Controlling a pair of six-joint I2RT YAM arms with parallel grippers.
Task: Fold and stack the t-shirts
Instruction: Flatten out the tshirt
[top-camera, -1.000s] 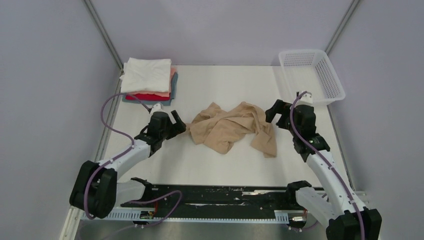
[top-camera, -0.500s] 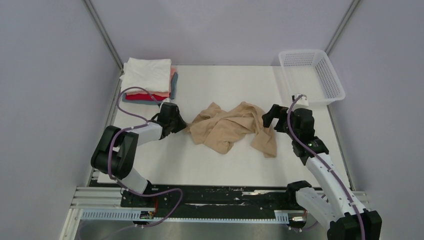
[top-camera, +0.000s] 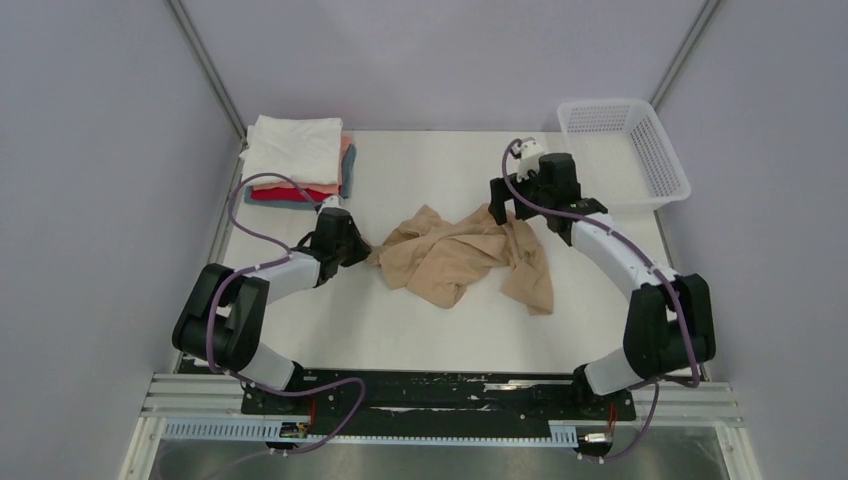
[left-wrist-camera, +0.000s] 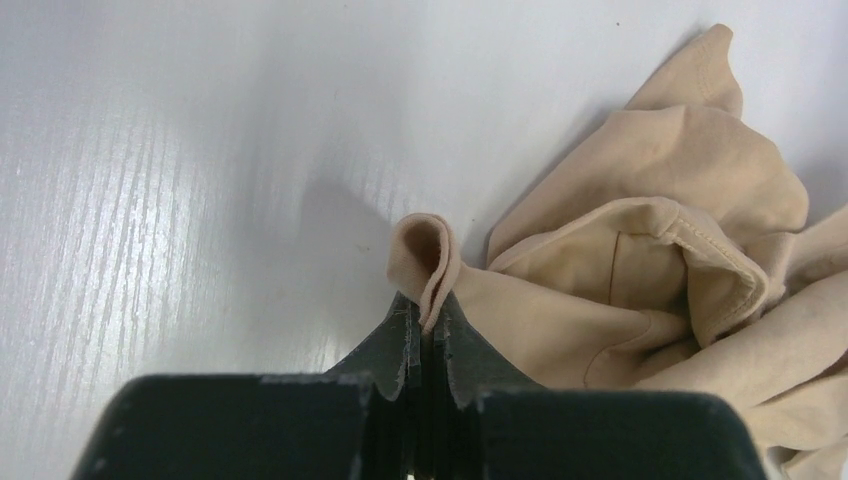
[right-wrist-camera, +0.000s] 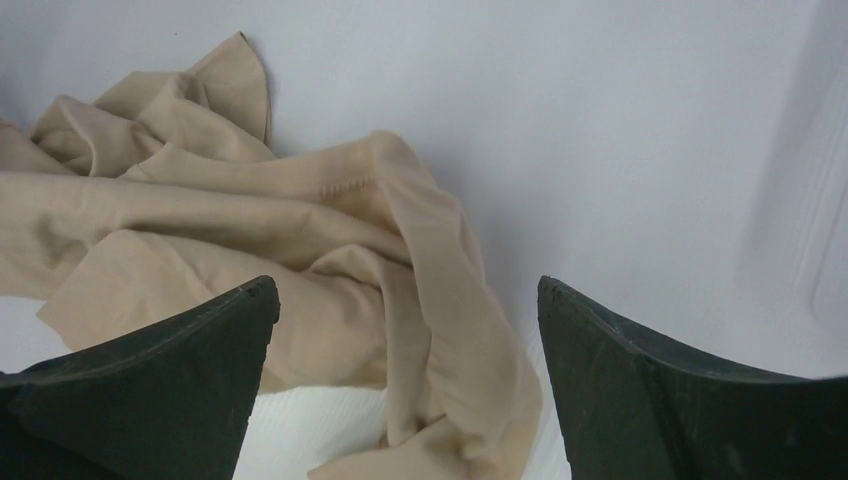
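Observation:
The t-shirt's edge would come up too if I lifted my left gripper now, because that gripper is holding the tan fold.
A crumpled tan t-shirt (top-camera: 455, 258) lies mid-table. My left gripper (top-camera: 366, 252) sits at its left edge, shut on a small fold of the tan cloth (left-wrist-camera: 425, 262); in the left wrist view the left gripper (left-wrist-camera: 428, 322) has its jaws pressed together with the fold pinched between them. My right gripper (top-camera: 503, 208) hovers at the shirt's far right edge, open. The right wrist view shows the right gripper (right-wrist-camera: 405, 290) with its fingers wide apart above the tan t-shirt (right-wrist-camera: 250, 230), holding nothing. Folded t-shirts are stacked (top-camera: 296, 158) at the back left, white on top.
A white mesh basket (top-camera: 625, 150) stands at the back right corner. Grey walls and metal frame posts close in the table's sides and back. The black rail (top-camera: 440, 392) with both arm bases runs along the near edge.
My left gripper has shut on the shirt's left edge. The right arm has swung from the shirt's right side round to its far edge, still open.

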